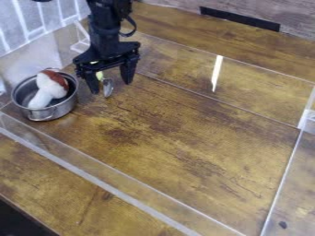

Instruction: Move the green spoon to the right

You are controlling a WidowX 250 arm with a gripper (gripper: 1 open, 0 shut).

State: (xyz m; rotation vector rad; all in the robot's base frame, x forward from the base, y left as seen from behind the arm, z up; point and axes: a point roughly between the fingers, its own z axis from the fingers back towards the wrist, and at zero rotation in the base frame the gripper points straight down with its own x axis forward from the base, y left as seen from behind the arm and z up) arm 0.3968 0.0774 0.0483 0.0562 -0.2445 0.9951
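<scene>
Next, my gripper grips the green spoon by its pale green handle [99, 77] to move the spoon across the wooden table.
My black gripper [106, 79] hangs low over the wooden table at the upper left, just right of the steel bowl. Its jaws are spread wide and open. Only a small part of the pale yellow-green spoon [98, 77] shows between the fingers, lying on the table; the gripper body hides the rest. I cannot tell whether the fingers touch the spoon. A small grey piece [109, 88] lies just below the jaws.
A steel bowl [28, 107] holding a white-and-red item [47, 88] sits at the left edge. A clear low-walled tray border [147, 198] runs around the work area. A black slot [240, 17] lies at the table's far edge.
</scene>
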